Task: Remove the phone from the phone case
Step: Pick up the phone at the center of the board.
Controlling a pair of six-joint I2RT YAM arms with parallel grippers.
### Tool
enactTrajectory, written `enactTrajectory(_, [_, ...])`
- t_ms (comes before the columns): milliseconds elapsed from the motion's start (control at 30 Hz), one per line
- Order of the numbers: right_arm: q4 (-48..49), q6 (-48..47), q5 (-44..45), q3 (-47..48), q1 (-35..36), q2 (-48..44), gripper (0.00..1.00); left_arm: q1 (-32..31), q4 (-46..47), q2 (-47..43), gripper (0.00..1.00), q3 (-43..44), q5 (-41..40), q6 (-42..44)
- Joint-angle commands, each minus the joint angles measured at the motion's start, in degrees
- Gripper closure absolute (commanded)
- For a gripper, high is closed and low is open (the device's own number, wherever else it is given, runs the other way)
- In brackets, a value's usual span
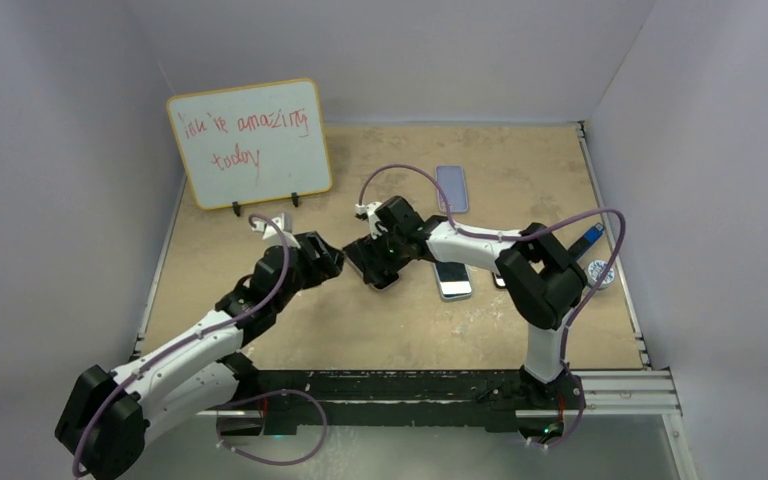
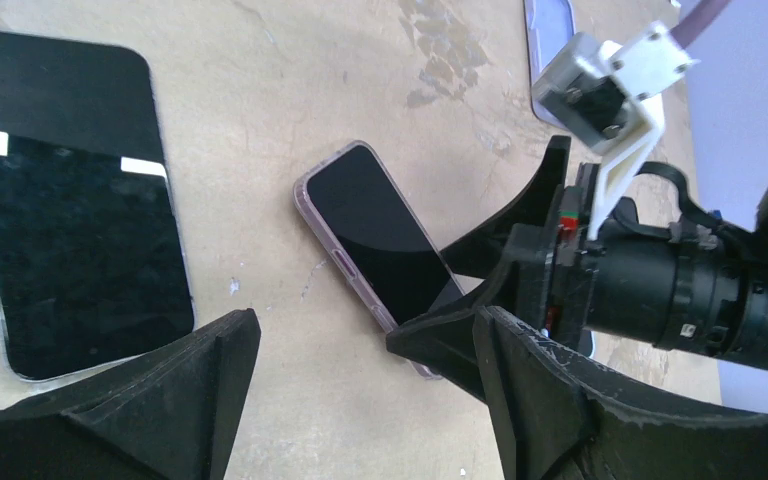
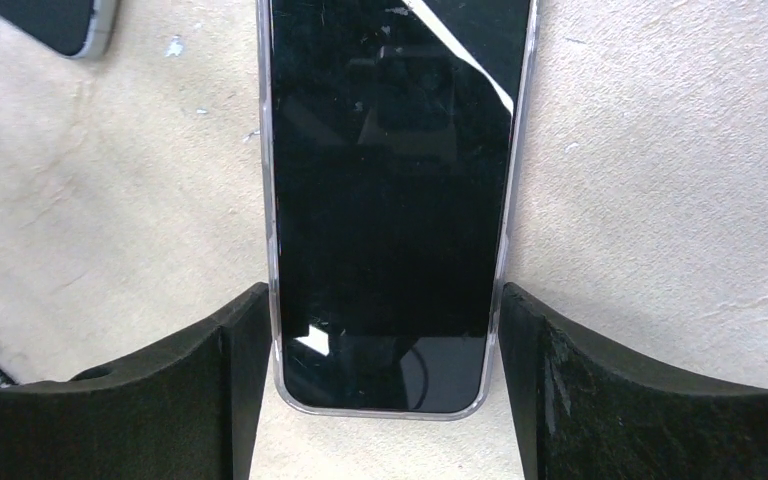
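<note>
The phone should be grabbed by its long edge [image 1: 358, 269] [image 2: 344, 264] with my left gripper next, so the opposite edge stays free.
A black-screened phone in a clear case [image 3: 390, 200] lies flat on the tan table. My right gripper [image 3: 382, 300] is shut on it, one finger [image 3: 245, 380] against each long edge of the case near its bottom end. In the left wrist view the same cased phone [image 2: 375, 240] lies at an angle with the right gripper [image 2: 430, 300] clamped on its near end. My left gripper [image 2: 365, 335] is open and empty, just short of that phone. In the top view the two grippers, left [image 1: 332, 262] and right [image 1: 378, 258], meet at mid-table over the phone [image 1: 382, 272].
A larger black phone [image 2: 70, 200] lies close beside the cased one. Another phone [image 1: 452, 280] lies right of the grippers, and a lavender case [image 1: 451, 188] farther back. A whiteboard [image 1: 250, 142] stands at the back left. A blue-and-white object [image 1: 600, 262] sits at the right edge.
</note>
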Motion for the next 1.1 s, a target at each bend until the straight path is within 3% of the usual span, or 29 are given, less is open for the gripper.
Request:
enactTrajectory(0, [1.63,3.88,-13.94,-8.53,-1.23,3.37,0.86,0.44,5.74,3.87,0.18,0.75,4.71,-3.36])
enactTrajectory(500, [12.23,7.48,-19.02,-16.13,-1.98,1.34,0.89,0.68,15.88,23.87,0.2,3.54,8.96,-13.04])
enactTrajectory(733, [15.01,8.52,-19.83,-17.41,-1.96,1.7,0.89,0.71,21.52,27.71,0.27,2.27,9.46,-17.38])
enactTrajectory(867, [15.9,8.98,-19.77,-17.94,-1.89,1.24,0.89,0.66,23.95,29.43,0.37,2.87,10.28,-18.04])
enactTrajectory(1067, [19.12,10.42,-18.67,-20.19,-1.98,-1.25,0.84,0.74,26.72,30.75,0.64,2.86,12.02,-17.81])
